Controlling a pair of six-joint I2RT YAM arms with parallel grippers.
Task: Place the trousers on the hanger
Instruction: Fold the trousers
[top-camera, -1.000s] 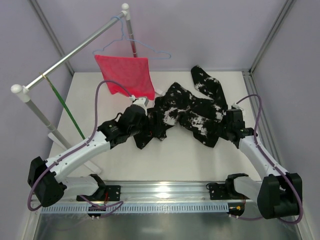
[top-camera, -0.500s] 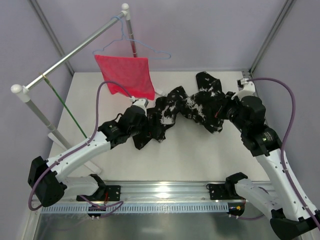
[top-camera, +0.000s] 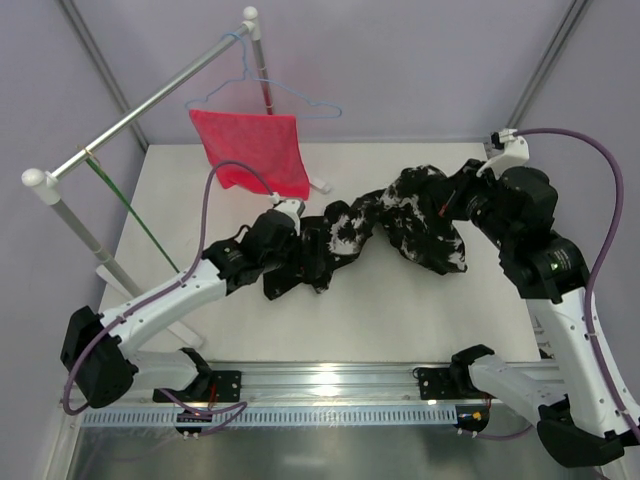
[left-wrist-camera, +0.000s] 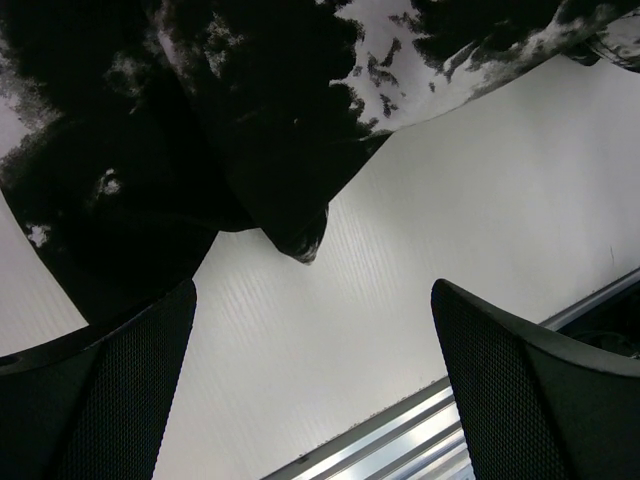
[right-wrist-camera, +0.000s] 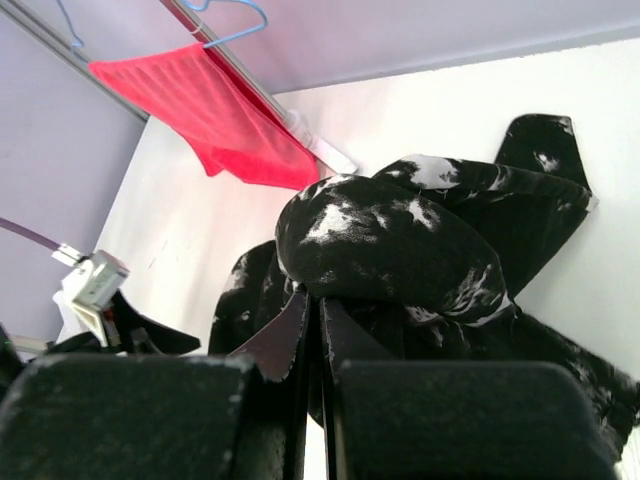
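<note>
The trousers' loose end edge (top-camera: 318, 284) (left-wrist-camera: 291, 231) is opposite my right gripper, and my left gripper needs to reach it and pick it up to spread the trousers out for the hanger.
The black trousers with white splotches (top-camera: 400, 215) lie stretched across the middle of the white table. My right gripper (top-camera: 455, 206) is shut on their right end and holds that end bunched up above the table. In the right wrist view the fabric (right-wrist-camera: 390, 245) bulges over my closed gripper (right-wrist-camera: 320, 312). My left gripper (top-camera: 305, 248) is at the trousers' left end, open and empty. In the left wrist view bare table shows within the gripper (left-wrist-camera: 320, 400) and the fabric (left-wrist-camera: 250, 130) lies beyond it. The thin green hanger (top-camera: 130, 215) hangs from the rail at the left.
A metal clothes rail (top-camera: 150, 105) runs diagonally at the back left on white posts. A pale blue wire hanger (top-camera: 300, 100) on it carries a red mesh cloth (top-camera: 255, 150), also in the right wrist view (right-wrist-camera: 200, 110). A metal strip (top-camera: 330, 375) edges the table front. Purple walls enclose the table.
My right arm has risen and swung back to the right, lifting and pulling the trousers' right end with it. The fabric has gathered up, its back end drawn in. My left arm has barely moved.
</note>
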